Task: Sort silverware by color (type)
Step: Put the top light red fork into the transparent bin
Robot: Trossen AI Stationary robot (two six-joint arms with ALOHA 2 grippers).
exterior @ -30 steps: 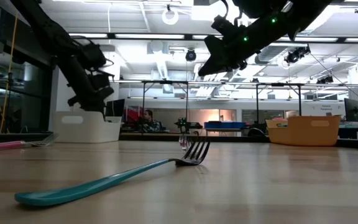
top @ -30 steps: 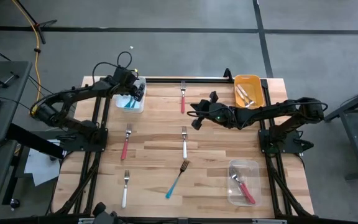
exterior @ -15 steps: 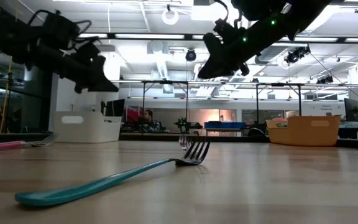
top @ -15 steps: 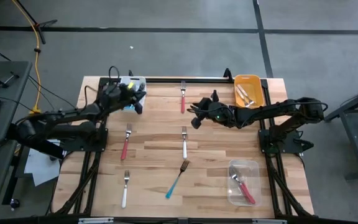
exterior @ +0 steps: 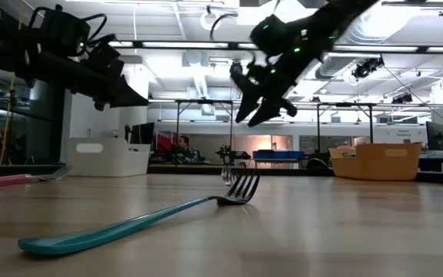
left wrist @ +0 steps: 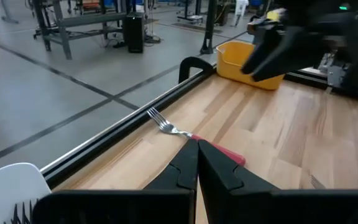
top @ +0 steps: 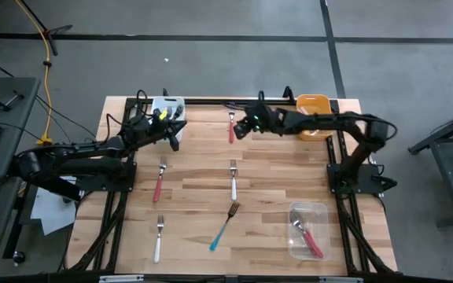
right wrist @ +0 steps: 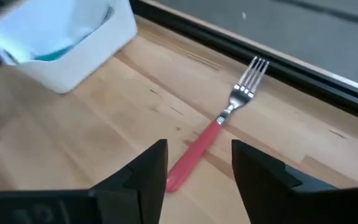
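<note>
The robot's right gripper should next grab the red-handled fork by its handle's neck end (top: pixel 231 127), so that the red silverware gets sorted into the clear bin (top: pixel 309 232).
A red-handled fork (top: pixel 231 126) lies on the table near the far edge; it also shows in the right wrist view (right wrist: pixel 207 143) and the left wrist view (left wrist: pixel 219 151). My right gripper (top: pixel 241 128) hovers open just right of it, with the fingers (right wrist: pixel 194 169) either side of the handle end and above it. My left gripper (top: pixel 174 132) is shut and empty (left wrist: pixel 197 163), beside the white bin (top: pixel 166 106) that holds teal-handled forks (right wrist: pixel 61 53). A red fork (top: pixel 159 181), a white fork (top: pixel 233 181), a teal fork (top: pixel 223 226) and a white fork (top: pixel 157 240) lie flat on the table.
An orange bin (top: pixel 314 115) with forks stands at the far right corner. A clear bin (top: pixel 307 229) with red-handled forks stands near the right front. A black rail (left wrist: pixel 135 118) runs along the table's far edge. Bare wood lies between the scattered forks.
My left gripper has risen from above the white bin and tipped from pointing down toward level, drawing a little toward the near edge. My right gripper has gone toward the far edge, to the far red fork, and come lower.
</note>
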